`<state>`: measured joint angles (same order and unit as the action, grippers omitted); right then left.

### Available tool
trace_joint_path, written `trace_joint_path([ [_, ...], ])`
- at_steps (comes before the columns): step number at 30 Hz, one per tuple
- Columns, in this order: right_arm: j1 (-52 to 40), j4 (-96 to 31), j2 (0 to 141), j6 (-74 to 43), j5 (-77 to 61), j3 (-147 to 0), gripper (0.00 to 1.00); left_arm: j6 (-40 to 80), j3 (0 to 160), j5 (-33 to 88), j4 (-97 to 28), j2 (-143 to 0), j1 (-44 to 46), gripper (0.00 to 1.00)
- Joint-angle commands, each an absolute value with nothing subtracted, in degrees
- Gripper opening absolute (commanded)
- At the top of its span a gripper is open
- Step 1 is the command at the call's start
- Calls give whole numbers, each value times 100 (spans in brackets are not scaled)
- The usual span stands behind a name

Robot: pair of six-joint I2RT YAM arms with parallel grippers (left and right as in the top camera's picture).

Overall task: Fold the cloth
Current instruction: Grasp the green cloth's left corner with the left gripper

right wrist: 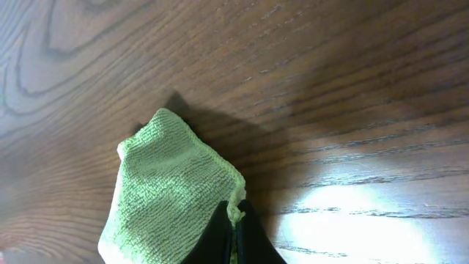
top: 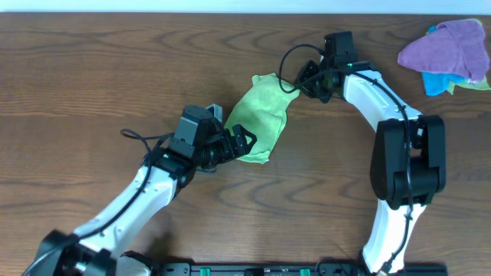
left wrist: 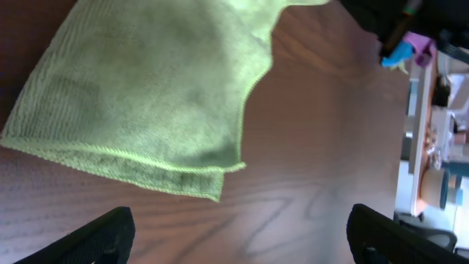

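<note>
The robot's left gripper should next grab the cloth's near corner (top: 265,159) (left wrist: 226,174) by its hem, so that both grippers can spread out and fold the cloth.
The lime-green cloth (top: 259,115) lies rumpled on the brown wooden table, between my two arms. My right gripper (top: 298,86) is at its upper right edge, shut on the cloth's hem. In the right wrist view the black fingertips (right wrist: 220,235) pinch a thin ridge of the cloth (right wrist: 168,191), which lifts off the wood. My left gripper (top: 244,142) sits at the cloth's lower left corner, open. The left wrist view shows its two fingers (left wrist: 95,236) wide apart over bare wood, with the cloth (left wrist: 139,95) just ahead of them, untouched.
A pile of purple cloth (top: 449,47) over bright blue cloth (top: 439,81) lies at the table's far right corner. Black cables loop round the right wrist (top: 291,57). Bare wood stretches left of the cloth.
</note>
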<state>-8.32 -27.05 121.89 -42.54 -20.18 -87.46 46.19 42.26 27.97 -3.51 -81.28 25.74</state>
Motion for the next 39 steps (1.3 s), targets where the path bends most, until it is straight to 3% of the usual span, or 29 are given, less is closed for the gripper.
trace_joint_path([
  [1, -790, -2694, 12086, -4237, -2126, -8698, 1, 5024, 4335, 2781, -154, -8545, 2600, 94],
  [8, -790, -2689, 12086, -4215, -2128, -8698, 1, 5791, 4335, 3301, 980, -9188, 2751, 85],
  [11, -790, -2694, 12086, -4193, -2130, -8698, 1, 6497, 4335, 3306, 1367, -9345, 2888, 90],
  [19, -790, -2655, 12086, -4084, -2132, -8698, 1, 7605, 4335, 3242, 1420, -9408, 3341, 92],
  [39, -790, -2598, 12086, -3863, -2300, -8698, 1, 8812, 4335, 1920, 1402, -9751, 3612, 96],
])
